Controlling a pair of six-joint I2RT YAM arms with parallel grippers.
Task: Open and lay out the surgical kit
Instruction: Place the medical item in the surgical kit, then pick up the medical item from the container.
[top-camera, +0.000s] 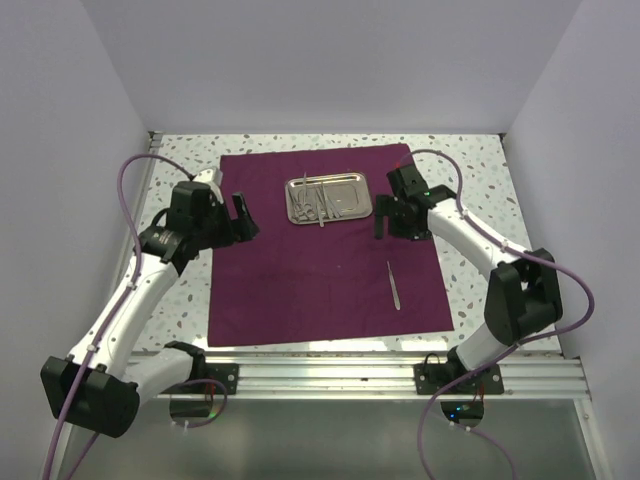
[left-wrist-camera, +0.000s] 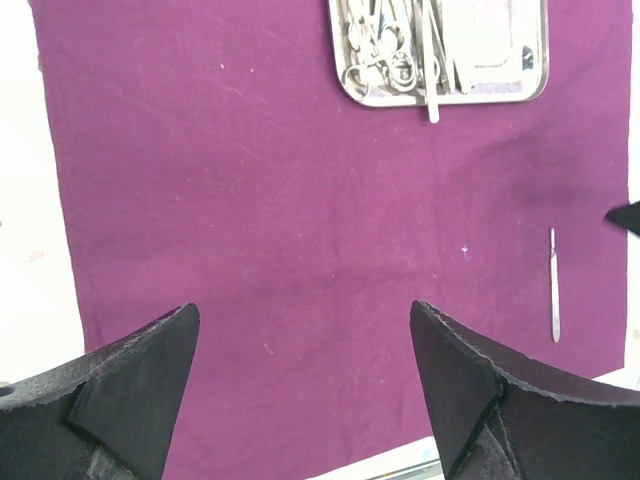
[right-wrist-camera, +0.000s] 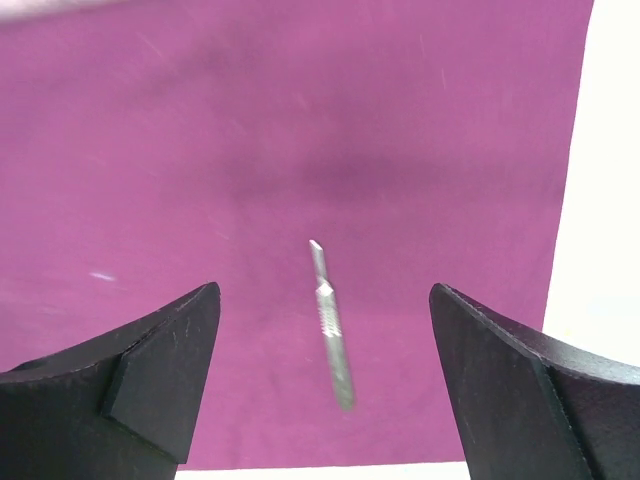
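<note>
The silver instrument sticking out of the tray should be grabbed by its far end with my right gripper. Its near end then stays free to lay on the cloth.
The dark purple cloth lies spread flat on the table. The small steel tray sits on its far middle part and holds several slim silver instruments; one sticks out over the tray's near edge. One slim silver instrument lies alone on the cloth at the right, also in the left wrist view and the right wrist view. My left gripper is open and empty over the cloth's left edge. My right gripper is open and empty just right of the tray, above the cloth.
The speckled tabletop shows around the cloth. White walls close in the left, right and far sides. An aluminium rail with the arm bases runs along the near edge. Purple cables loop beside each arm.
</note>
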